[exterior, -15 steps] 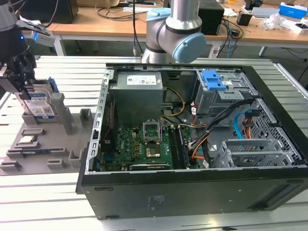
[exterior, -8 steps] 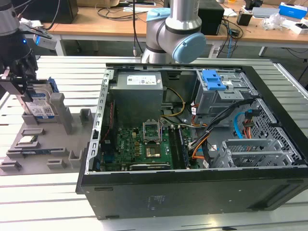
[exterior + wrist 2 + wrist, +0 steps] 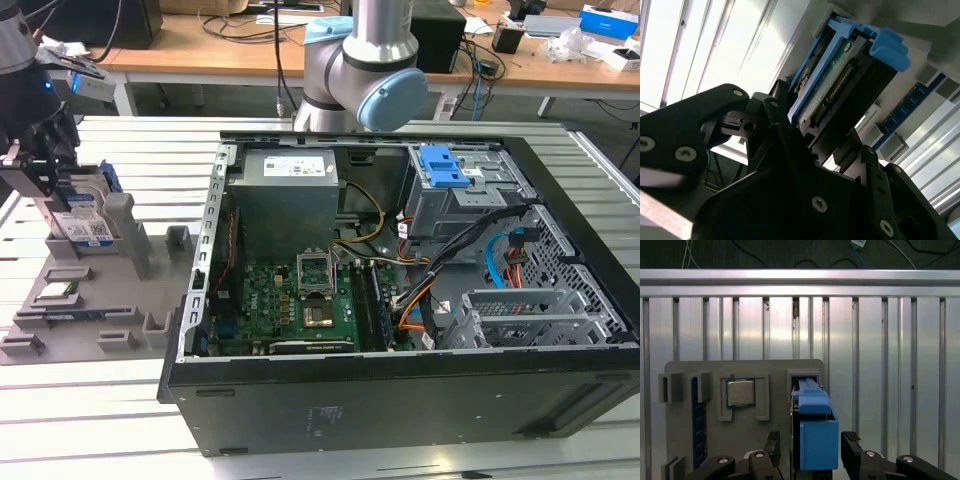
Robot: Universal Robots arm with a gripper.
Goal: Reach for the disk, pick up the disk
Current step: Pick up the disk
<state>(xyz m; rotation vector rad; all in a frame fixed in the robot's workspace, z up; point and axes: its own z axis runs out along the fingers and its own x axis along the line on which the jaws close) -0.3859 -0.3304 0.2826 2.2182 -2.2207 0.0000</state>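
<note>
The robot's fingers reach down on either side of the blue bracket (image 3: 815, 437), so its gripper should close on the disk.
The disk (image 3: 88, 228) stands on edge in a slot of the grey holder tray (image 3: 110, 315) at the exterior view's left, its white-and-blue label facing out. My gripper (image 3: 48, 185) hangs right over it. In the first wrist view the disk's blue bracket (image 3: 815, 437) sits between my two black fingertips (image 3: 774, 444), one on each side, with a narrow gap on one side. The gripper (image 3: 812, 442) is open around the disk. The second wrist view shows the disk (image 3: 840, 85) edge-on, connector pins showing, between the fingers (image 3: 771, 107).
An open computer case (image 3: 400, 400) takes up the middle and the exterior view's right, with a blue drive-bay latch (image 3: 445, 165) inside. The tray also holds a small silver chip (image 3: 741, 392) and a blue memory stick (image 3: 698, 425). The table (image 3: 880, 365) is slatted aluminium.
</note>
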